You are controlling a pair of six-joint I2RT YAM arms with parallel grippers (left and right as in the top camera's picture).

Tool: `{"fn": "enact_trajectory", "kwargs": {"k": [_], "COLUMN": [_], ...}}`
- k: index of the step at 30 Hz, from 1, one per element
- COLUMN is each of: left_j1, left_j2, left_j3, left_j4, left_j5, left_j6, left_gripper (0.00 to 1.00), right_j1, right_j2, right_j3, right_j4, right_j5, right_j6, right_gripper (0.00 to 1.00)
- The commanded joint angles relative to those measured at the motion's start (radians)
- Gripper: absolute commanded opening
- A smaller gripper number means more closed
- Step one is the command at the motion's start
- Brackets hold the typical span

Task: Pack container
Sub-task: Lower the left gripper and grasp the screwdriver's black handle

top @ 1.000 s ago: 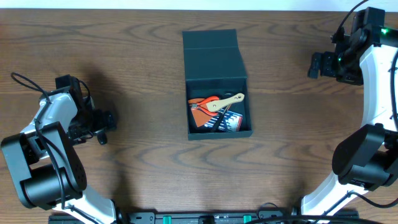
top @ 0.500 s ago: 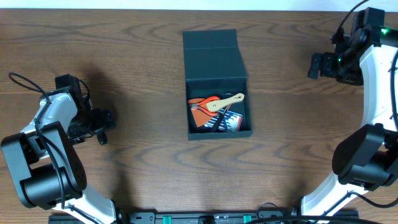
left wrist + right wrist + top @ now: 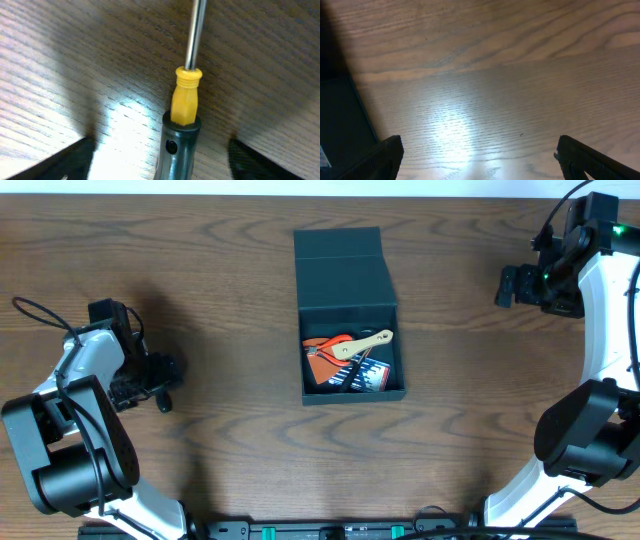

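Note:
My left gripper closes on the screwdriver [image 3: 186, 102] now, since both fingers reach down to their shadows on the tabletop, on either side of the grey handle.
The dark teal container [image 3: 303, 360] stands at the table's middle with its flap lid [image 3: 340, 265] folded back. Inside lie an orange-handled tool [image 3: 335, 343], a wooden-handled tool [image 3: 368, 341] and dark items [image 3: 364, 378]. My left gripper [image 3: 166, 383] is open at the far left, low over the table. In the left wrist view its fingers [image 3: 160, 146] are spread on either side of a screwdriver [image 3: 186, 102] with a steel shaft, yellow collar and grey handle, without touching it. My right gripper [image 3: 508, 285] is open and empty at the far right [image 3: 479, 145].
The container's dark wall [image 3: 342, 120] shows at the left edge of the right wrist view, apart from the fingers. Bare wood-grain table [image 3: 220, 280] lies between the arms and the container.

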Motion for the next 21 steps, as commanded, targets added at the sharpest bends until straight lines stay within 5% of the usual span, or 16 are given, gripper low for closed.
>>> {"fn": "enact_trajectory", "kwargs": {"k": [1, 4, 9, 21], "left_j1": [0.002, 0.002, 0.002, -0.003], "left_j2": [0.036, 0.036, 0.036, 0.036], "left_j3": [-0.017, -0.017, -0.017, -0.017], "left_j4": [0.002, -0.001, -0.001, 0.000], "left_j5": [-0.011, -0.011, -0.011, -0.011], "left_j6": [0.002, 0.002, -0.006, -0.006], "left_gripper": [0.75, 0.75, 0.55, 0.25], "right_j1": [-0.011, -0.011, -0.011, -0.011], "right_j2": [0.008, 0.008, 0.008, 0.008], "right_j3": [-0.005, -0.005, -0.005, -0.005], "right_j4": [-0.004, -0.006, -0.008, -0.014], "right_j5": [-0.004, -0.003, -0.003, -0.003], "right_j6": [-0.013, -0.013, -0.013, -0.013], "right_gripper": [0.99, 0.99, 0.99, 0.99]}}
